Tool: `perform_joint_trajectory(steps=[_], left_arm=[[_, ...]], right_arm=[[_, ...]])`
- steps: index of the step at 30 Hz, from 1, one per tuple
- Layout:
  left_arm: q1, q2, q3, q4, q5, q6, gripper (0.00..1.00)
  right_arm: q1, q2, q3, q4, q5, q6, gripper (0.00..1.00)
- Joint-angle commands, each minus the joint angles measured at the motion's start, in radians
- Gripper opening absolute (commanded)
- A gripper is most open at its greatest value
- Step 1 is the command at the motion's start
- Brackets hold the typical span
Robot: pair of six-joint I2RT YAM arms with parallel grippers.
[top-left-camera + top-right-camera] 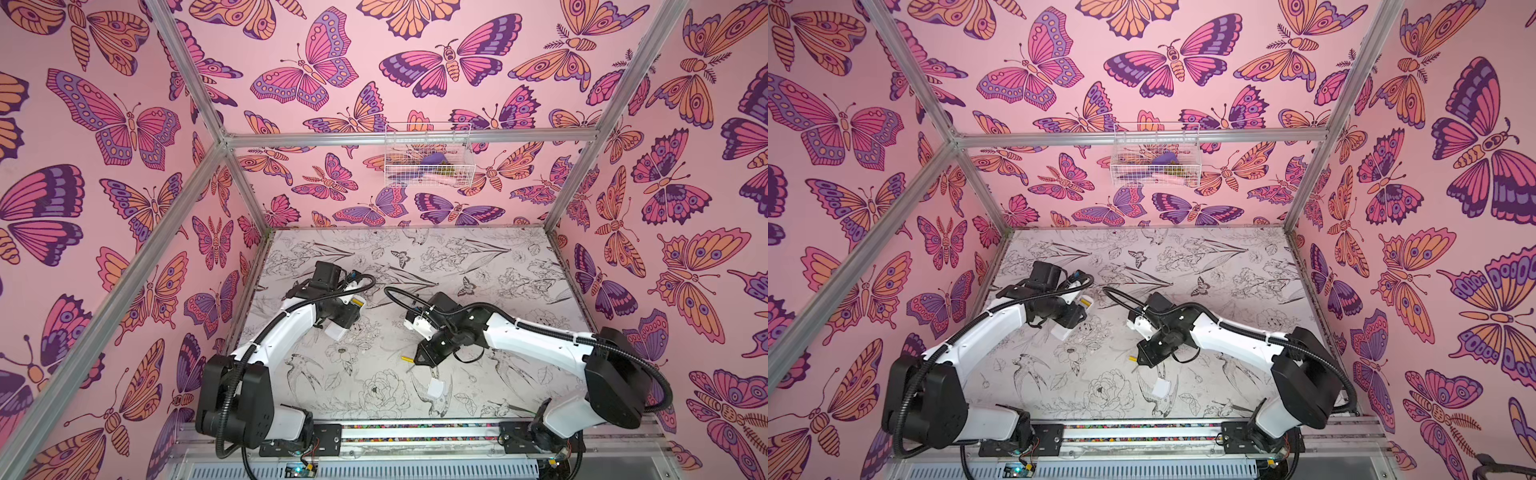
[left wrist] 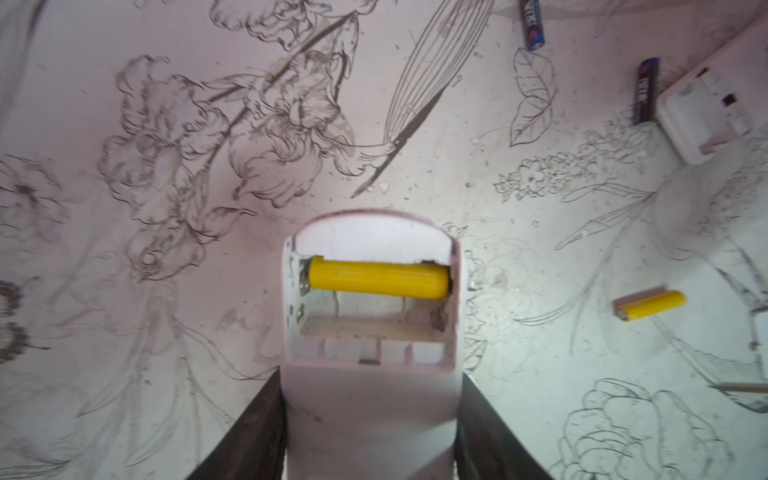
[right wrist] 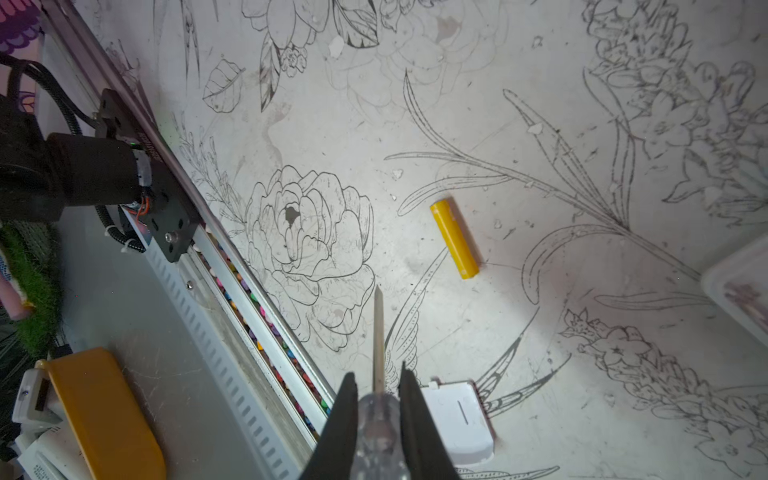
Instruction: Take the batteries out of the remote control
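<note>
The left gripper should keep its hold on the white remote control (image 2: 370, 415) and move about 9 cm down and about 3 cm back toward its base until the remote lies on the tabletop, and only then let go, as the remote's open battery end is still hovering above the printed surface.
My left gripper (image 2: 372, 374) is shut on a white remote control (image 2: 370, 415), its black fingers (image 2: 257, 432) pressing both sides. The compartment is uncovered: one yellow battery (image 2: 378, 277) lies in the far slot and the near slot is bare. A second yellow battery (image 2: 650, 305) (image 3: 455, 238) lies loose on the table. Two black batteries (image 2: 532, 25) (image 2: 646, 89) lie beside another white remote (image 2: 715, 108). My right gripper (image 3: 376, 372) is shut on a clear-handled screwdriver (image 3: 378, 332) held over the table. In both top views the left gripper (image 1: 336, 328) (image 1: 1065, 328) and right gripper (image 1: 419, 359) (image 1: 1144, 358) hang low.
A white cover plate (image 3: 457, 419) (image 1: 436, 388) lies just beside the right gripper. The front rail (image 1: 415, 430) with both arm bases borders the table. A wire basket (image 1: 428, 153) hangs on the back wall. An orange object (image 3: 104, 411) sits beyond the rail.
</note>
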Motion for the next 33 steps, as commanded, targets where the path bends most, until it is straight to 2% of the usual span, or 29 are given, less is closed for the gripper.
perform_joint_trajectory(steps=[1,8,14,21,23,26,33], left_arm=[[0.003,0.008,-0.032,-0.019,0.055,-0.118,0.0],[-0.014,0.064,-0.026,-0.01,0.011,-0.23,0.0],[-0.065,0.078,-0.048,0.013,0.034,-0.257,0.0],[-0.067,0.108,-0.041,0.035,0.059,-0.376,0.03],[-0.068,0.127,-0.048,0.047,0.076,-0.41,0.09],[-0.077,0.14,-0.061,0.064,0.092,-0.46,0.11],[-0.116,0.173,-0.068,0.087,0.05,-0.507,0.25]], right_arm=[[-0.002,0.044,-0.004,0.04,0.046,0.018,0.0],[-0.002,0.065,0.003,0.044,0.107,0.038,0.0],[-0.004,0.051,0.021,0.029,0.12,0.033,0.0],[-0.021,-0.033,0.037,0.018,0.169,0.062,0.0],[-0.025,-0.057,0.044,0.013,0.178,0.068,0.0],[-0.025,-0.093,0.035,0.034,0.185,0.107,0.0],[-0.02,-0.148,-0.076,0.198,0.273,0.244,0.0]])
